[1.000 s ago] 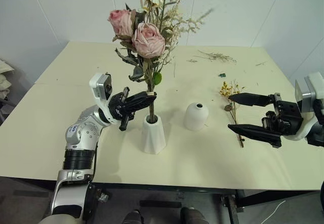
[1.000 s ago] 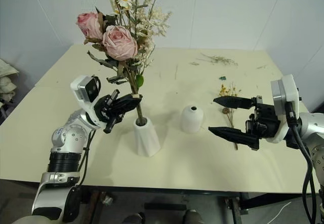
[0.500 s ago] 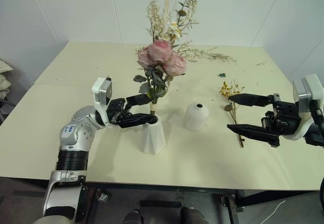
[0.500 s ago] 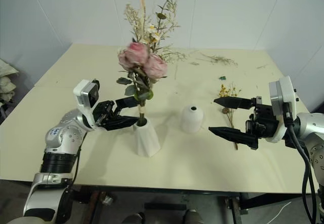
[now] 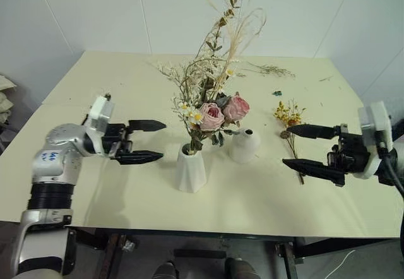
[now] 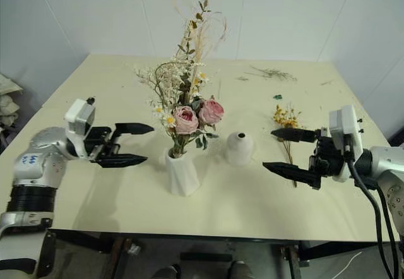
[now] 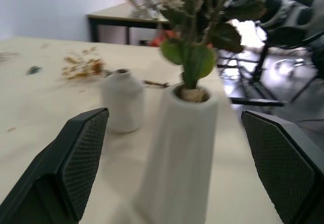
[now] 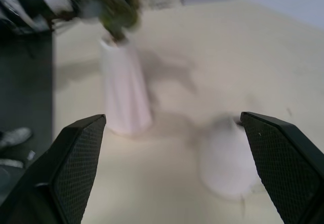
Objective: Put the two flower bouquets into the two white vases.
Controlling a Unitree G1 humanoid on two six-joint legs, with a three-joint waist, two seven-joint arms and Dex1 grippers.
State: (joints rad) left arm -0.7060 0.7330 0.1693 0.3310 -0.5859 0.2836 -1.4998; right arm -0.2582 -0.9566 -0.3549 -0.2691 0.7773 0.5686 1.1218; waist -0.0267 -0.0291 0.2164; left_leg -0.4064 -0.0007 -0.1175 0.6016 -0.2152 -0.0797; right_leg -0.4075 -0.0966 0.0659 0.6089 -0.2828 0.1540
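My right gripper grabs the sprig's stems below its flower heads next, since fragile dried blossoms spread across the sprig's top.
The larger bouquet [image 5: 213, 112], with pink roses, daisies and dried grasses, stands with its stems in the taller faceted white vase [image 5: 191, 170] and leans to the right. My left gripper [image 5: 163, 141] is open, level, a short way left of that vase and touching nothing. The shorter round vase [image 5: 244, 145] stands just right of the tall one. The small yellow-orange sprig [image 5: 288, 116] lies flat on the table. My right gripper [image 5: 286, 144] is open beside the sprig, its fingers pointing toward the round vase, and it holds nothing.
Loose dried twigs [image 5: 271, 71] and a small green scrap [image 5: 276, 93] lie at the back right of the cream table [image 5: 113, 83]. White walls close off the back. Pale cloth [image 5: 5, 99] lies off the table's left side.
My left gripper opened, let go of the large bouquet and drew back to the left. The bouquet sank into the tall vase and tipped right. The right gripper shifted slightly right.
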